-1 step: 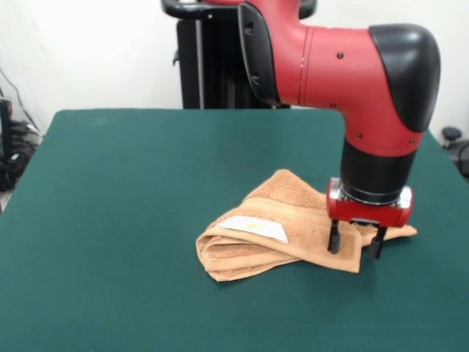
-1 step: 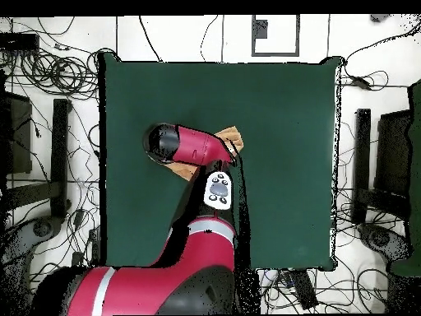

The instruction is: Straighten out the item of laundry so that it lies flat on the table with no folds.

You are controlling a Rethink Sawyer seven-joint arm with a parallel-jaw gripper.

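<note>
The folds of the tan-orange towel need to be opened out, so I will grab it next with my gripper by the hemmed corner of its top flap point(image 1: 354, 241).
The item of laundry point(image 1: 282, 220), a tan-orange towel, lies bunched and folded over itself right of the table's middle, its white label point(image 1: 253, 229) facing up. The dark green table point(image 1: 139, 183) spreads wide around it. My gripper point(image 1: 355, 244) hangs straight down over the towel's right end, open. Its two black fingers point(image 1: 334, 238) stand apart with towel cloth showing between them, tips at about cloth height. In the overhead view the arm covers the gripper. Only corners of the towel point(image 2: 233, 135) peek out on the green table point(image 2: 288, 99).
The red arm's forearm point(image 2: 197, 148) and its elbow point(image 2: 220, 189) reach over the table from the near edge in the overhead view. Tangled cables point(image 2: 49, 74) and dark stands point(image 2: 59, 148) ring the table. Green surface extends on all sides of the towel.
</note>
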